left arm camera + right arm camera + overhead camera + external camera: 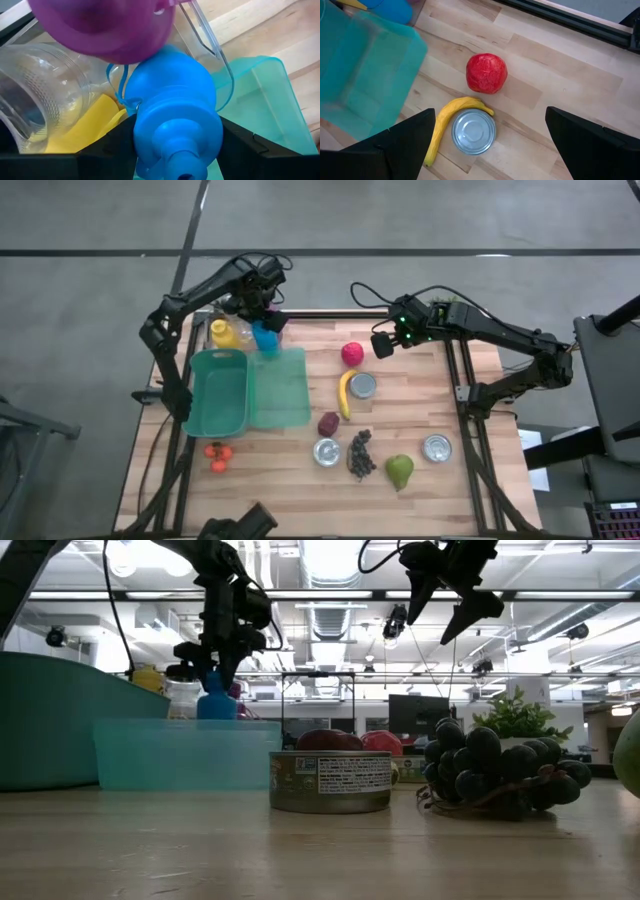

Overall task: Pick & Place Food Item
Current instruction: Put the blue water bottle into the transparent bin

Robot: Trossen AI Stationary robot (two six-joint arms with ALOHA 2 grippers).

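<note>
The blue bottle stands inside the clear container, beside the yellow bottle, so it is now time for my left gripper to let go of the blue bottle (264, 338).
A blue bottle (264, 338) is upright at the table's far left, beside a yellow bottle (224, 333), a clear bottle with a black lid and a purple bottle (105, 25). My left gripper (177, 145) points down over the blue bottle and is shut on it. My right gripper (382, 345) hangs open in the air above a red fruit (486, 73), a banana (445, 122) and a tin can (473, 131), touching none of them. All three lie on the wood. My left gripper pinches the blue bottle's upper body (145, 135), just below the neck, between its two fingers (107, 150). The fingers come from above, pointing down. The bottle stays upright under them. Its base is hidden, so I cannot tell whether it stands on the table.
A teal bin (218, 392) and a shallow see-through one (280, 387) lie just in front of the bottles. Nearer the front are small tomatoes (218, 456), a dark fruit (328, 423), a can (326, 451), grapes (361, 453), a pear (400, 471) and another can (437, 447).
</note>
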